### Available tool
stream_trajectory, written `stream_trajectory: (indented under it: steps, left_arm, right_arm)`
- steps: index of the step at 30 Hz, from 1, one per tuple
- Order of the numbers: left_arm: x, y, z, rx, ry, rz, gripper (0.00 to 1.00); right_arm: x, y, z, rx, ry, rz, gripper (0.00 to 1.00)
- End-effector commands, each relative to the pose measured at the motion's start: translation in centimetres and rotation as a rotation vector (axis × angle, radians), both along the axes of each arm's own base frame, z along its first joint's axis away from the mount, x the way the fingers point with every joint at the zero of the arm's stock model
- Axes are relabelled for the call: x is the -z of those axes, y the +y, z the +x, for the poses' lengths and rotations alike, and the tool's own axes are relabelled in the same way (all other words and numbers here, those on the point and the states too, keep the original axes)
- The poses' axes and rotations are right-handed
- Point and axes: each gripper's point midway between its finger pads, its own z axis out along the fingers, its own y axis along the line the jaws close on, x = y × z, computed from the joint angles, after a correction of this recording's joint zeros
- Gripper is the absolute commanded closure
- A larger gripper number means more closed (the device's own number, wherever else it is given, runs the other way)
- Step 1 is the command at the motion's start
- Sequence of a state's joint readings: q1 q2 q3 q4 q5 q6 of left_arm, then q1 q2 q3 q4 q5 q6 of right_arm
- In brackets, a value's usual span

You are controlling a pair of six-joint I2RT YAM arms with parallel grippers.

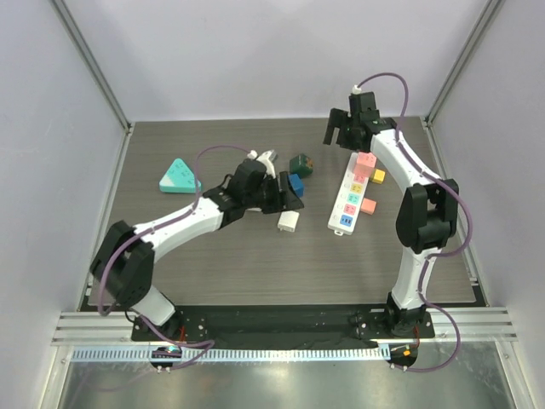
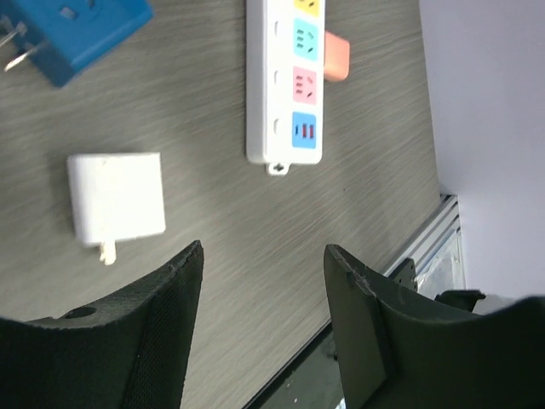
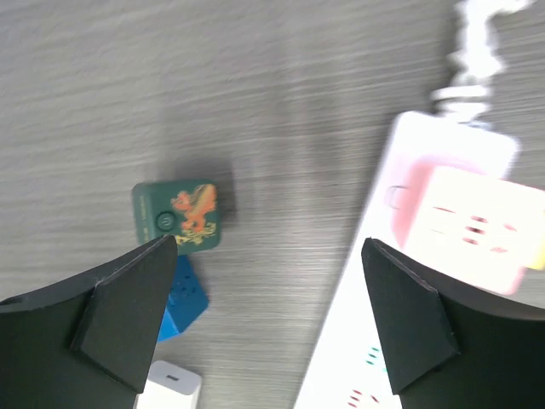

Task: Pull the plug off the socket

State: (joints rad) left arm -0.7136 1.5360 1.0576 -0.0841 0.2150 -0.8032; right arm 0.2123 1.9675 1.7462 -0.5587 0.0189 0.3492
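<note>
The pink plug [image 1: 366, 162] [image 3: 473, 226] needs to come off the socket, so my right gripper will next grab the plug by its opposite sides, across the width of the strip.
The white power strip [image 1: 347, 198] lies right of centre, with a pink plug [image 1: 366, 162] at its far end, a yellow plug [image 1: 378, 176] and a salmon plug [image 1: 369, 205] at its right side. My right gripper [image 1: 341, 135] is open and empty, above the table just left of the strip's far end. In the right wrist view the strip [image 3: 400, 290] and pink plug [image 3: 473, 226] sit by the right finger; the gripper [image 3: 268, 247] holds nothing. My left gripper [image 1: 289, 198] is open and empty, left of the strip [image 2: 285, 77], with the salmon plug [image 2: 336, 55] beyond.
Loose adapters lie between the arms: a green one [image 1: 300, 164], a blue one [image 1: 295, 182] and a white one [image 1: 289, 221]. They also show in the wrist views: white [image 2: 116, 198], blue [image 2: 72, 30], green [image 3: 177, 215]. A teal triangular block [image 1: 179, 175] sits far left.
</note>
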Motion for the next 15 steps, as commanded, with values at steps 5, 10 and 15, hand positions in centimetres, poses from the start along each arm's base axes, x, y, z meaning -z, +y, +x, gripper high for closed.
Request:
stream_trajectory:
  steps: [5,10,15]
  left_arm:
    - [-0.7,-7.4,2.1,0.130,0.001,-0.042,0.44]
    - [-0.6,-13.0,3.2,0.199,-0.045,-0.053,0.47]
    - [1.9,-16.2,5.3,0.202,-0.034,-0.046,0.51]
  right_arm:
    - [-3.2,-7.0,-1.1,0.231,-0.040,-0.249,0.04]
    - [-1.8,-10.6,-1.2,0.339,0.029,-0.261,0.03]
    - [-1.3,-11.7,-0.8,0.331,0.043,-0.247,0.03]
